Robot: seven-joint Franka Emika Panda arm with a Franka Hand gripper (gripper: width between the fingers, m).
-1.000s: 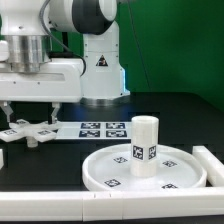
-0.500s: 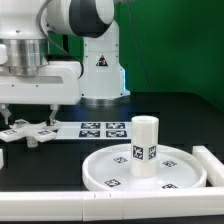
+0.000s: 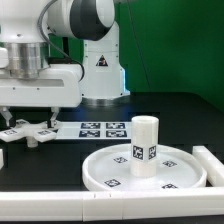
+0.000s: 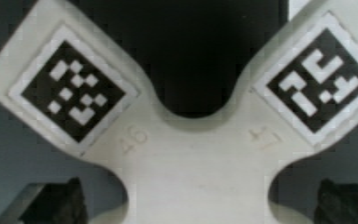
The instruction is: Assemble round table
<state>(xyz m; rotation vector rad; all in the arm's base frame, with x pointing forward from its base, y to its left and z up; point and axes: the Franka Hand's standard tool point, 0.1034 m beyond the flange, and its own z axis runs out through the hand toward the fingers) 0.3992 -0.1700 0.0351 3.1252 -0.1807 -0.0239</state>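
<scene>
Next, the gripper grips the cross-shaped piece by its middle (image 3: 32, 130) to fit the piece onto the short post (image 3: 146, 143).
The cross-shaped piece (image 3: 28, 132) lies flat on the black table at the exterior view's left. My gripper (image 3: 28, 120) hangs straight over it, open, with one finger on each side of its hub. In the wrist view the cross-shaped piece (image 4: 194, 150) fills the picture, two tagged arms spread away from the hub. The gripper (image 4: 197, 205) straddles the hub, and the dark fingertips (image 4: 51, 202) stand apart from it. The round disc (image 3: 105, 170) lies at the front right. The short post (image 3: 146, 143) stands upright on it.
The marker board (image 3: 100, 129) lies flat behind the disc, in front of the arm's base (image 3: 100, 80). Long white rails lie along the front edge (image 3: 60, 205) and at the right (image 3: 214, 165). A small white part (image 3: 2, 158) sits at the left edge.
My gripper has come down a little toward the cross-shaped piece. The disc and the post have not moved.
</scene>
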